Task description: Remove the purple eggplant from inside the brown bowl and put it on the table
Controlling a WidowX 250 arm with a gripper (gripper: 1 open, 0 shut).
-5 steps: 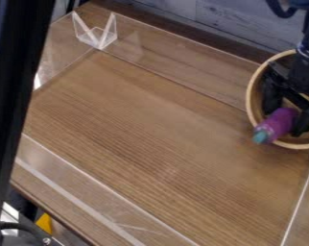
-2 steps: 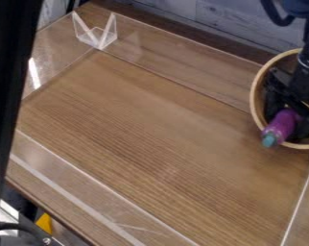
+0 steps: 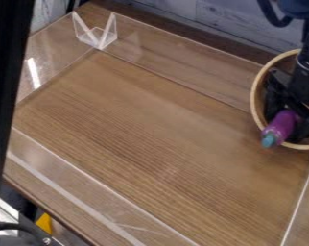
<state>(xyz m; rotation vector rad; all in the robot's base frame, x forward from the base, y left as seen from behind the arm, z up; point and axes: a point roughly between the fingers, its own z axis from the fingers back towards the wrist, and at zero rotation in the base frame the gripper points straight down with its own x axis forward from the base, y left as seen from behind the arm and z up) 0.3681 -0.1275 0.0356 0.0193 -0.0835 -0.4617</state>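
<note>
My fingers are around the purple eggplant's upper end (image 3: 283, 119) and would hold the eggplant if they closed now, so my gripper should close on it.
The brown bowl (image 3: 257, 92) sits at the right edge of the table (image 3: 144, 135), partly cut off by the frame. Inside it lies the purple eggplant (image 3: 281, 125), its teal stem cap pointing toward the near rim. My black gripper (image 3: 291, 113) reaches straight down into the bowl and stands open. Its fingers (image 3: 273, 104) are on either side of the eggplant's upper end. I cannot tell whether they touch it.
Clear acrylic walls edge the tabletop, with a clear folded corner piece (image 3: 94, 31) at the far left. A dark out-of-focus post (image 3: 6, 106) blocks the left side of the view. Bare wood-grain surface stretches left of the bowl.
The eggplant's stem end has swung slightly toward the bowl's near rim, so it lies steeper in the picture. The gripper stays in the bowl, still open.
</note>
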